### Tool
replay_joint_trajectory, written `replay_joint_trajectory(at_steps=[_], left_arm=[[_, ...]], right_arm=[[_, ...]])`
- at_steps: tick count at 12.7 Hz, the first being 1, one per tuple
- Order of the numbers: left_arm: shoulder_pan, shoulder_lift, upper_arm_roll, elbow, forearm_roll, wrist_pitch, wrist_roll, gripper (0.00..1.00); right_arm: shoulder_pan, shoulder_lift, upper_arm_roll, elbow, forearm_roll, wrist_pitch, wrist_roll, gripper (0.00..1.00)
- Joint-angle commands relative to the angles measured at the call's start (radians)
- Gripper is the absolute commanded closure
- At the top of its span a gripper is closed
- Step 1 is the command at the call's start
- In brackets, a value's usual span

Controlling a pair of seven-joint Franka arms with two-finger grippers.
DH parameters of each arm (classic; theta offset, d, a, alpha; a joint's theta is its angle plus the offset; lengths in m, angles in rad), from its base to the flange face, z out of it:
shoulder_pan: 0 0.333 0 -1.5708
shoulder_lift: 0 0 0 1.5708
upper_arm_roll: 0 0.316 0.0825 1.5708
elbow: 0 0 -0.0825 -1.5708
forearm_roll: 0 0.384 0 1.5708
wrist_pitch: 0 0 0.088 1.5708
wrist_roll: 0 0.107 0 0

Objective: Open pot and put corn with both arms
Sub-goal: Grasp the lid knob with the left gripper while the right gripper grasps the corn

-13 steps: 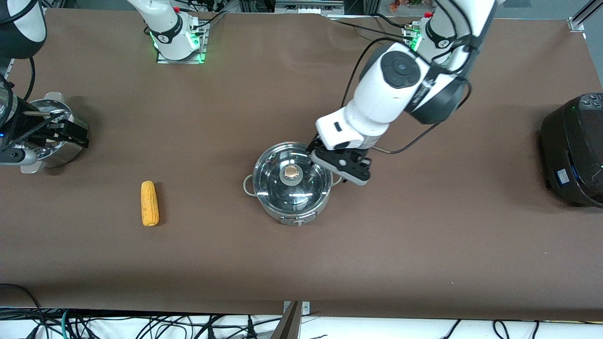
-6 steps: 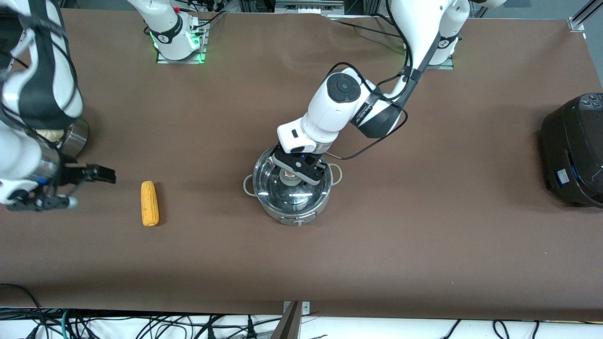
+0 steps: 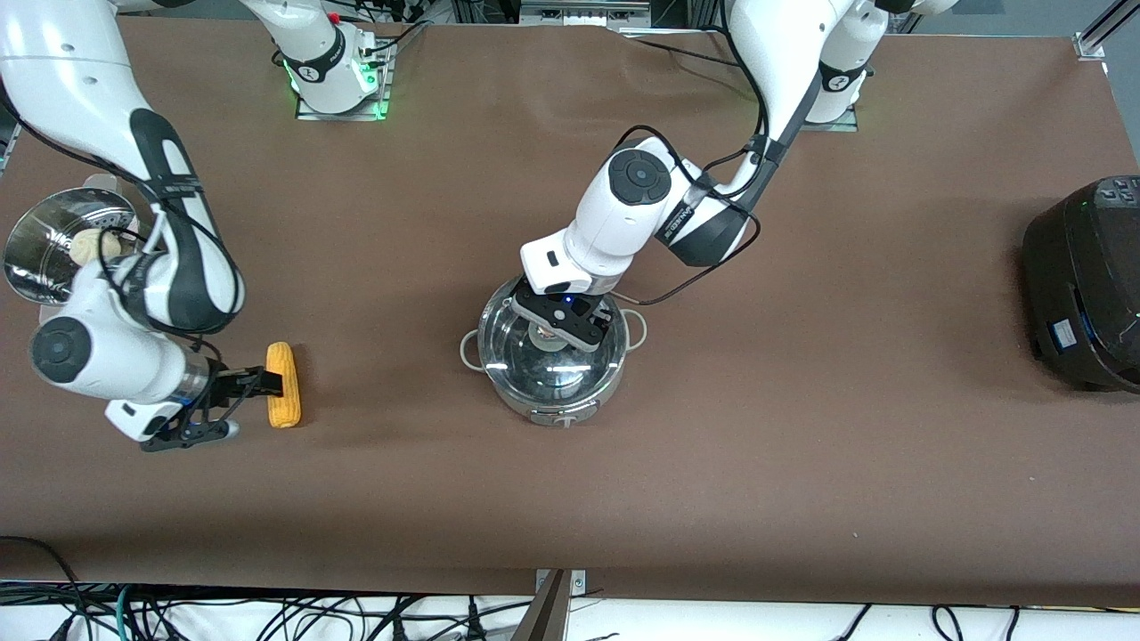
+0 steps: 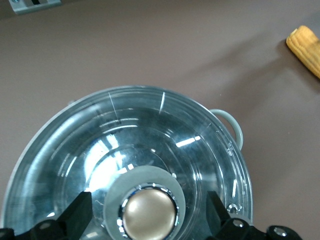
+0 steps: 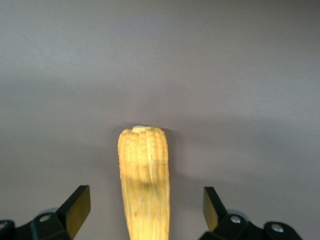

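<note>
The knob (image 4: 149,213) on the glass lid (image 4: 125,125) is beside the ends of my fingers in the left wrist view, so my left gripper will close on the knob.
The steel pot (image 3: 550,374) stands mid-table with its glass lid (image 3: 534,361) on. My left gripper (image 3: 561,326) is over the lid, open, with its fingers on either side of the copper-coloured knob (image 4: 149,214) and a gap on each side. In the left wrist view the left gripper (image 4: 148,212) straddles the knob. The yellow corn (image 3: 283,405) lies on the table toward the right arm's end. My right gripper (image 3: 265,384) is open at the corn. In the right wrist view the right gripper (image 5: 145,207) has the corn (image 5: 144,160) between its spread fingers, not gripped.
A perforated steamer pot (image 3: 40,254) with a pale bun (image 3: 89,243) stands at the right arm's end of the table. A large black cooker (image 3: 1087,285) stands at the left arm's end. The corn's tip also shows in the left wrist view (image 4: 305,42).
My left gripper moved from beside the pot to over the lid knob. My right arm swung from the steamer pot across to the corn.
</note>
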Motion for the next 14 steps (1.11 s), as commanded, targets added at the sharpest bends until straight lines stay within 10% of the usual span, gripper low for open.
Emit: replay_joint_trajectory(at_steps=[1,4,5,6,8,14], left_arm=[[-0.013,0.017,0.013,0.028,-0.001,0.001,0.005,0.05],[-0.018,0.011,0.013,0.011,-0.001,-0.01,0.003,0.47],[-0.018,0.006,0.015,0.002,-0.001,-0.011,0.003,0.63],[-0.018,0.004,0.015,0.002,-0.001,-0.017,0.002,0.73],[-0.015,-0.014,0.018,0.011,-0.001,-0.057,0.005,0.9],[0.054,-0.221,0.032,0.103,-0.002,-0.538,0.0,0.91]], right_arm=[[-0.011,-0.042,0.003,-0.156,0.017,0.153,-0.034,0.0],[-0.011,-0.038,0.003,-0.221,0.014,0.25,-0.052,0.0],[-0.014,-0.038,0.003,-0.221,0.014,0.244,-0.058,0.22],[-0.018,-0.038,0.003,-0.221,0.014,0.242,-0.07,0.67],[-0.023,-0.039,0.003,-0.21,0.014,0.191,-0.069,0.99],[-0.023,-0.105,0.035,-0.109,0.022,-0.041,-0.051,1.0]])
